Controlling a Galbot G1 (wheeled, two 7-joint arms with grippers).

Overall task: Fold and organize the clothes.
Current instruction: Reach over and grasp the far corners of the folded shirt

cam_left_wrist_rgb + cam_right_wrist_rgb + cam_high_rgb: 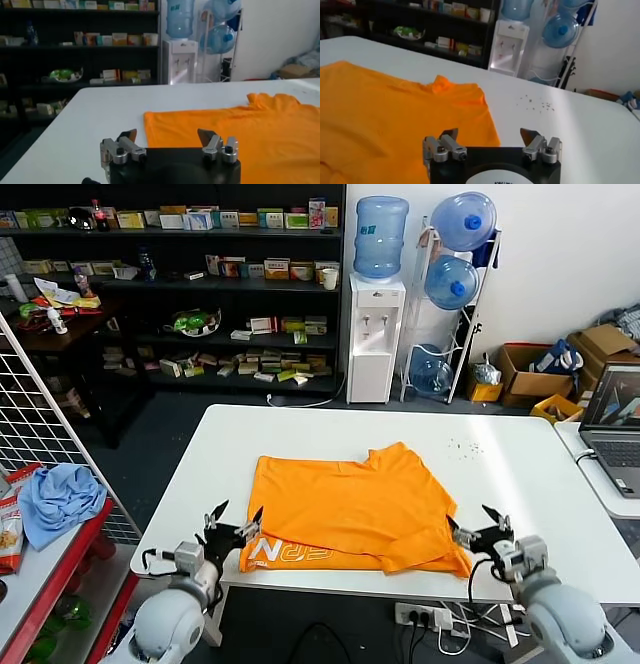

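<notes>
The left gripper takes hold of its plain edge's hem corner (263,461) next, to fold the orange T-shirt over toward its white lettering (290,552).
The orange T-shirt (355,506) lies partly folded on the white table (500,474), its white lettering showing along the near edge. My left gripper (235,522) is open and empty at the shirt's near left corner, just above the table edge. My right gripper (478,527) is open and empty at the shirt's near right corner. The shirt shows in the left wrist view (235,125) beyond the open fingers (129,135), and in the right wrist view (385,115), with the collar toward the far side.
A laptop (615,429) sits on a side table at the right. A light blue cloth (58,499) lies on a red shelf at the left beside a wire rack. Shelves, a water dispenser (375,334) and boxes stand behind the table.
</notes>
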